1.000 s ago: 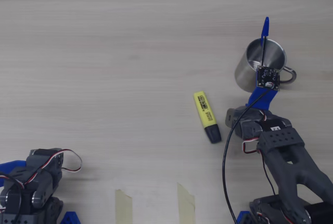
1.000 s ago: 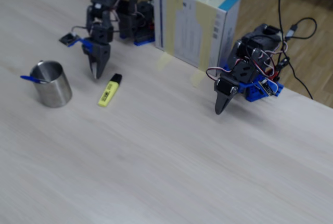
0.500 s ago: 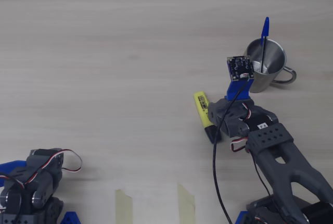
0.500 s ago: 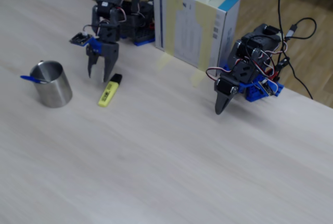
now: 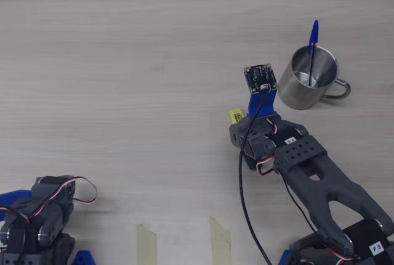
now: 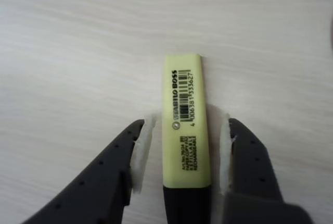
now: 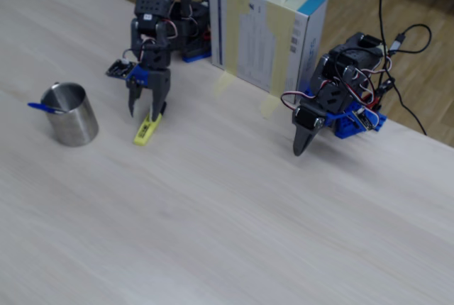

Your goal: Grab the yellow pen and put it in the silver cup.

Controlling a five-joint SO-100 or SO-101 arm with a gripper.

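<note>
The robot's gripper will pick up the yellow pen by the pen's body next, to put it in the silver cup (image 5: 308,79).
The yellow pen (image 6: 186,125) lies flat on the wooden table, barcode label up, its black cap end toward the bottom of the wrist view. My gripper (image 6: 182,153) is open and straddles it, one finger on each side with a small gap to the barrel. In the overhead view only the yellow tip (image 5: 236,115) shows beyond the gripper (image 5: 245,132). The fixed view shows the gripper (image 7: 144,111) pointing down over the pen (image 7: 145,131). The silver cup (image 5: 308,79) stands upright to the right in the overhead view, and left of the pen (image 7: 69,115) in the fixed view.
A thin blue-capped pen (image 5: 313,46) stands in the cup. A second, idle arm (image 7: 333,103) rests at the table's far edge, seen at lower left from overhead (image 5: 37,219). A white and blue box (image 7: 266,32) stands between the arms. Tape strips (image 5: 146,240) mark the near edge.
The arm swung from beside the cup over to the pen. The gripper opened, stayed at about the same height and now straddles the pen. Pen and cup have not moved.
</note>
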